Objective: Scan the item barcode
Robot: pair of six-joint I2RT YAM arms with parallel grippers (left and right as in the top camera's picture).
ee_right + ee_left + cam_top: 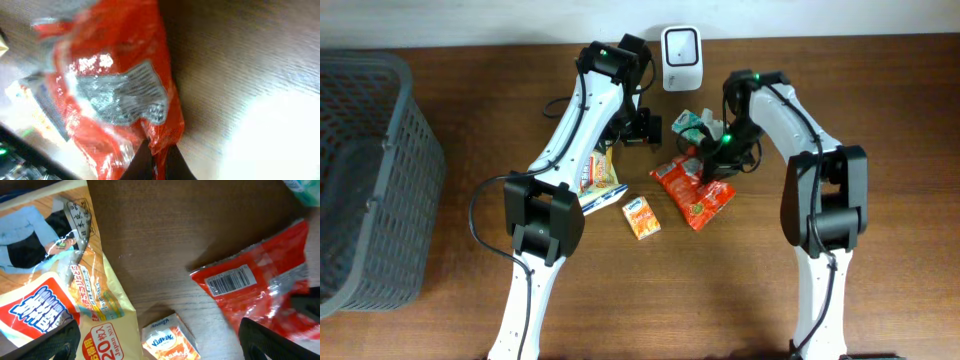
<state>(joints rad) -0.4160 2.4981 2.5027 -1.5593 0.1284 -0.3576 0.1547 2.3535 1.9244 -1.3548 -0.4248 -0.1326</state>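
I will next take hold of the red snack packet [695, 195] by its body with my left gripper, so that the white barcode label stays free for scanning.
A red snack packet [695, 195] lies on the wooden table, and its white barcode label [228, 280] faces up in the left wrist view. My right gripper [712, 170] is shut on the packet's upper edge; the right wrist view shows the red foil [120, 75] pinched between the two dark fingers [140, 162]. My left gripper [642, 128] hovers open just left of it, over a yellow bag [60, 290] and a small orange tissue pack [167, 340], holding nothing. A white scanner [680, 46] stands at the table's back edge.
A dark mesh basket [370, 170] fills the left side of the table. A green packet [692, 123] lies beside the right gripper. The yellow bag [598, 172], a blue-and-white item [605, 197] and the tissue pack [642, 217] cluster between the arms.
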